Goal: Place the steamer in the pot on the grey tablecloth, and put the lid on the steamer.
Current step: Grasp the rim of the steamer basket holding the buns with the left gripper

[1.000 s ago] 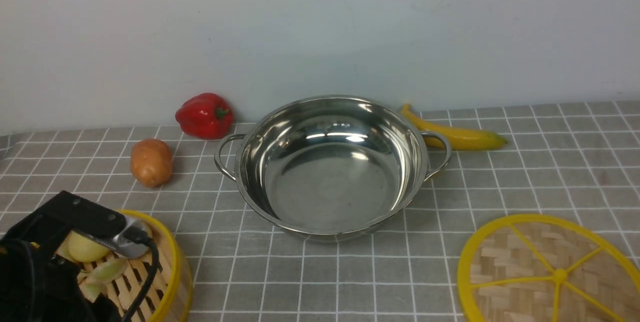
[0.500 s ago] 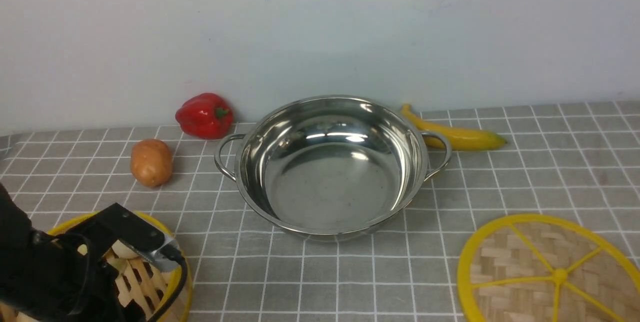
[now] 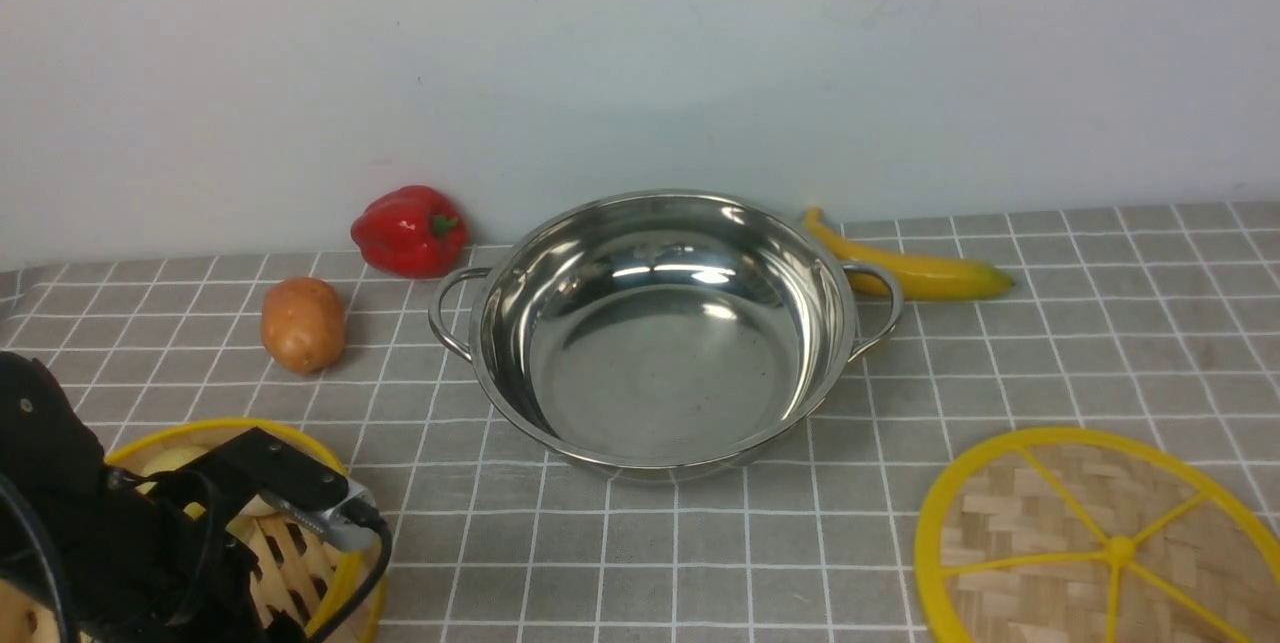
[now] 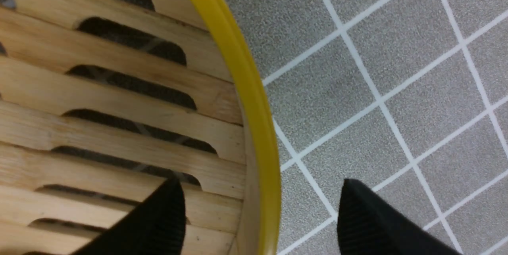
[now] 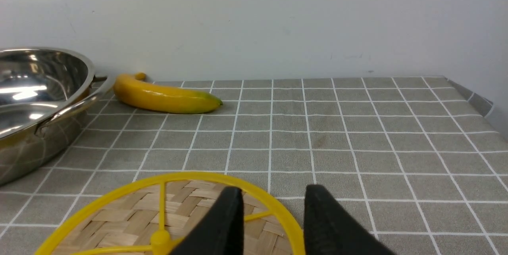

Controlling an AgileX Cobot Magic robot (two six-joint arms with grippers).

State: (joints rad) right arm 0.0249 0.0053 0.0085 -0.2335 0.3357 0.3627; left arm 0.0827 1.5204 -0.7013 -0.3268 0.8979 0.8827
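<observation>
My left gripper will next grab the steamer by its narrow yellow rim [image 3: 347, 583], as its slatted bottom is far wider than the open fingers.
The steamer [image 3: 300, 563], a bamboo basket with a yellow rim, sits on the grey tablecloth [image 3: 640, 543] at the near left, mostly covered by my left arm [image 3: 100, 533]. In the left wrist view my left gripper [image 4: 260, 181] is open and straddles the steamer's rim [image 4: 254, 88], one finger over the slatted floor, the other outside over the cloth. The pot [image 3: 660, 323] stands empty in the middle. At the near right lies the lid [image 3: 1100, 553]. My right gripper [image 5: 274, 187] is open low on the near side of the lid, out of the front view.
A red pepper [image 3: 410, 231] and a potato [image 3: 302, 323] lie left of the pot. A banana [image 3: 910, 268] lies behind its right handle. Pale round food pieces [image 3: 172, 460] rest inside the steamer. A wall closes the back, and the cloth's edge [image 5: 476, 100] drops off at the far right.
My left arm has swung down and toward the steamer's right rim, covering more of the basket. Pot, lid and vegetables have not moved.
</observation>
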